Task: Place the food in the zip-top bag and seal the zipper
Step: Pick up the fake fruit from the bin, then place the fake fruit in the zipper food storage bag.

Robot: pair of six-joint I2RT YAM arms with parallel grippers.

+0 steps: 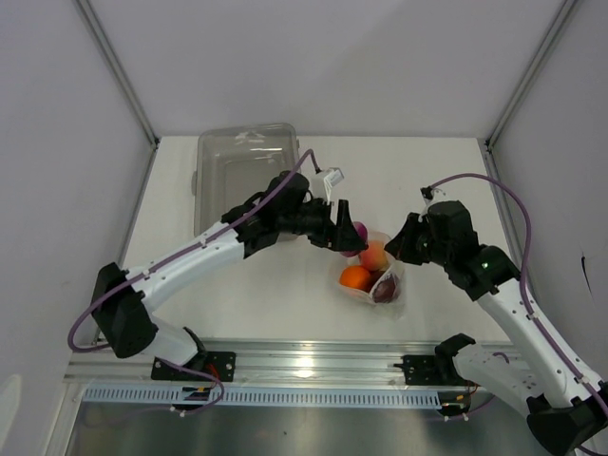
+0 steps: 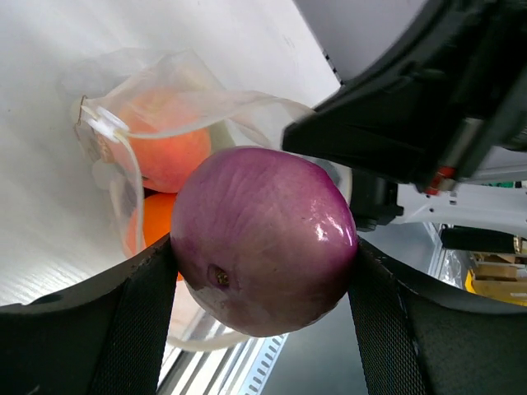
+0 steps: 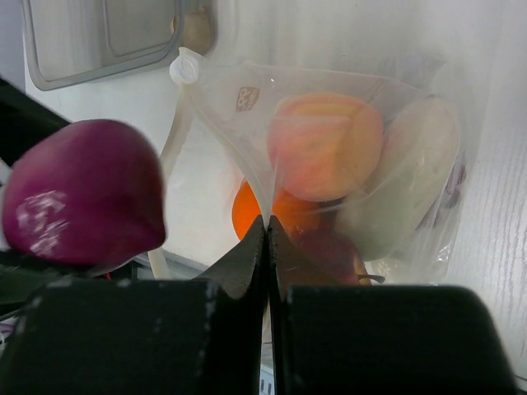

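Note:
The pink bulb (image 2: 263, 239) should move about 6 cm down and about 4 cm to the right, into the bag, before my left gripper releases it. The bulb hangs outside the bag's opening, so it would miss the bag's inside if I opened now.
My left gripper (image 1: 350, 234) (image 2: 263, 247) is shut on the pink bulb (image 2: 263, 239) (image 3: 82, 193), a glossy purple-pink ball held just above and left of the mouth of the zip-top bag (image 1: 378, 275) (image 3: 222, 123). The bag lies at the table's middle, holding a peach (image 1: 373, 255) (image 3: 325, 144), an orange (image 1: 354, 277) (image 2: 152, 222), a smooth dark red fruit (image 1: 385, 288) (image 3: 321, 251) and a white oblong piece (image 3: 412, 177). My right gripper (image 1: 394, 249) (image 3: 268, 222) is shut on the bag's upper mouth edge, holding it up. The zipper is hardly distinct from the plastic.
A rigid clear bin (image 1: 242, 166) (image 3: 99, 41) stands at the back left, behind my left arm. In the left wrist view, the right arm's black wrist (image 2: 412, 107) hangs close over the bag. White walls enclose the table on three sides.

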